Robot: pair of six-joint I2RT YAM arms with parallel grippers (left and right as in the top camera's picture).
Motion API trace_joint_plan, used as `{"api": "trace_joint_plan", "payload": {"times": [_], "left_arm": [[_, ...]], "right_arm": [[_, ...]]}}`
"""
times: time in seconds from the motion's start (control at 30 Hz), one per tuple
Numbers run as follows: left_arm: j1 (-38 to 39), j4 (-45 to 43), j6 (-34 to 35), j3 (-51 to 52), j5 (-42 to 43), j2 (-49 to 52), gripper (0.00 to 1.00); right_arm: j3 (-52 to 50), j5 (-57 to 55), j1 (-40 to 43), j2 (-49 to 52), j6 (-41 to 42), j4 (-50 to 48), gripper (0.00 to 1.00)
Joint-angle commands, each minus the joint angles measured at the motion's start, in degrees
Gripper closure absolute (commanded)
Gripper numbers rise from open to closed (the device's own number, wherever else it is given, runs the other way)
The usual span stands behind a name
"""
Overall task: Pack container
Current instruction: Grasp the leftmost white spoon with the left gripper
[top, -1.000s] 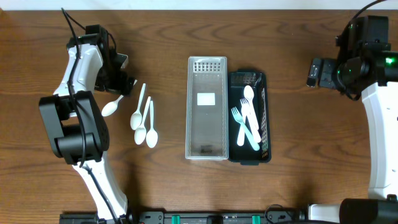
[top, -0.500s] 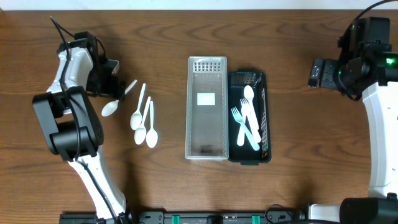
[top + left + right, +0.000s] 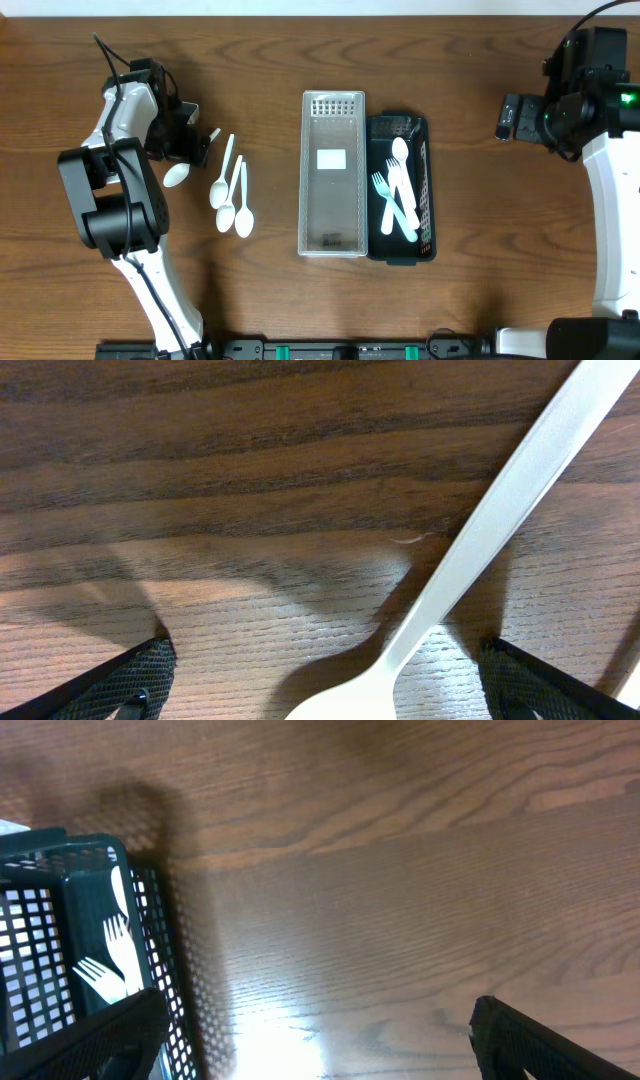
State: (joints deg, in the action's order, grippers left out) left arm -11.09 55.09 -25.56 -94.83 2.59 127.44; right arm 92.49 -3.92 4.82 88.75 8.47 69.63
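The white plastic spoon has its neck (image 3: 188,164) (image 3: 402,645) between both fingers of my left gripper, so closing now would catch the spoon and it is time to close.
A white plastic spoon (image 3: 470,550) lies on the wood table between the wide-apart fingers of my left gripper (image 3: 325,695), which is open and low over its neck. In the overhead view that spoon (image 3: 177,176) lies under my left gripper (image 3: 190,150). Three more white spoons (image 3: 231,200) lie just right of it. A clear perforated container (image 3: 333,120) stands at the centre. The dark green basket (image 3: 425,150) beside it holds forks and a spoon (image 3: 398,190). My right gripper (image 3: 508,116) is open and empty to the right of the basket (image 3: 160,950).
The right wrist view shows bare wood between the fingers, with the basket's corner at the left. The arm bases stand along the table's front edge.
My left gripper came down lower and shifted slightly, now straddling the spoon's neck. The spoon has stayed on the table. The right arm has not moved.
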Motion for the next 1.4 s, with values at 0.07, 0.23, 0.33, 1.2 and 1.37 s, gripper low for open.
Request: {"api": "trace_joint_plan", "payload": {"times": [0.07,0.23,0.33,1.2,1.37], "left_arm": [[-0.07,-0.15,0.37,1.99,1.11,1.09,0.0],[-0.07,-0.17,1.31,1.99,1.55,1.09,0.18],[-0.07,-0.42,2.95,1.99,1.55,1.09,0.26],[-0.07,-0.44,4.37,1.97,1.57,0.92,0.94],[0.5,-0.15,5.81,1.22,1.55,-1.73,0.94]], "right_arm": [[-0.42,-0.57,0.52,0.46,-0.59,0.0,0.01],[-0.42,-0.55,0.52,0.46,-0.59,0.02,0.01],[-0.42,-0.55,0.52,0.46,-0.59,0.02,0.01],[-0.42,-0.37,0.52,0.46,-0.61,-0.2,0.01],[-0.42,-0.37,0.52,0.46,-0.61,-0.15,0.01]]}}
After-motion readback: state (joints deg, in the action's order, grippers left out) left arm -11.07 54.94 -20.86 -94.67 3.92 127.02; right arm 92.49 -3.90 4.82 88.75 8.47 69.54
